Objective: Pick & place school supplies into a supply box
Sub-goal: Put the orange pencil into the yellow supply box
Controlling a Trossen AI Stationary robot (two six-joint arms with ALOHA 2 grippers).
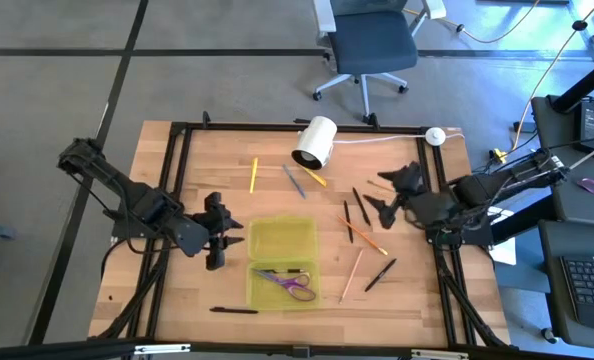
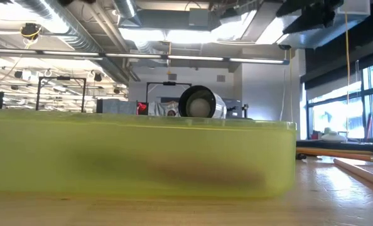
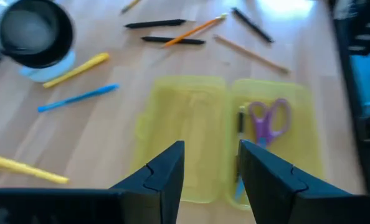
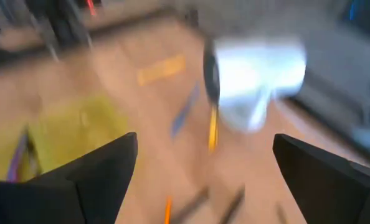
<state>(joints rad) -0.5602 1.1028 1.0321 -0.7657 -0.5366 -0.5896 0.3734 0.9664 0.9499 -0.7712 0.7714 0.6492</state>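
My right gripper should grab the orange pencil by its body [image 1: 380, 270] next. Then it can put the pencil into the yellow-green supply box [image 1: 282, 250].
The supply box [image 1: 282, 262] is a yellow-green tray lying open in two halves at the table's middle. Its near half holds purple-handled scissors [image 1: 289, 283] and a dark pen [image 3: 240, 119]. Pens and pencils lie loose on the wood: a yellow one [image 1: 254, 175], a blue one [image 1: 294, 181], black ones [image 1: 361, 204], an orange pencil [image 1: 362, 231] and a wood-coloured pencil [image 1: 352, 274]. My left gripper [image 1: 227, 236] hovers open just left of the box, its fingers [image 3: 166, 168] pointing toward it. My right gripper [image 1: 390, 192] hangs wide open over the pens at the right.
A white lamp [image 1: 315, 142] with a cable stands on its round base at the far middle of the table. A black pen [image 1: 234, 310] lies near the front edge and another [image 1: 380, 274] to the right of the box. An office chair [image 1: 369, 45] stands beyond the table.
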